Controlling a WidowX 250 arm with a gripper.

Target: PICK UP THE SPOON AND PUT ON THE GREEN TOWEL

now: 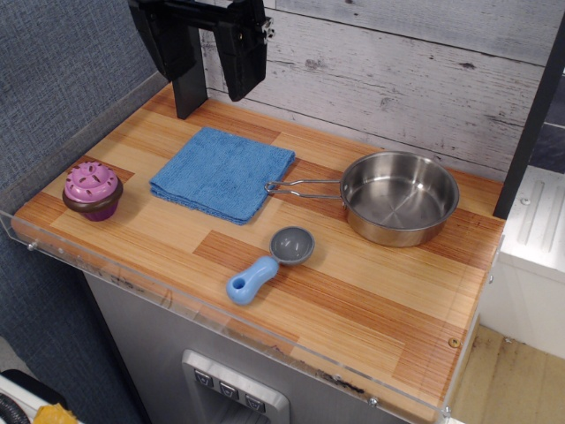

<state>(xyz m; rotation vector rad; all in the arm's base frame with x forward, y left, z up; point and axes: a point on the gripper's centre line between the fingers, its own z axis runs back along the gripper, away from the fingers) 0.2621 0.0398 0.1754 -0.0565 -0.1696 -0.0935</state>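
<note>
My gripper is to take hold of the spoon by its light-blue handle (253, 280) next, to put the spoon on the blue towel (222, 173).
The spoon (269, 265) lies flat near the front edge of the wooden counter, its light-blue handle toward the front left and its round grey bowl toward the back right. The towel (223, 173), a bright blue folded square cloth, lies behind it at the counter's middle left. My gripper (215, 93) hangs high at the back left, above the counter's far edge and behind the towel, well away from the spoon. Its two black fingers stand apart with nothing between them.
A steel pan (400, 196) with a wire handle sits at the right, its handle tip touching the towel's right corner. A purple toy cupcake (93, 189) stands at the left edge. A clear plastic lip (212, 305) runs along the front edge. A plank wall stands behind.
</note>
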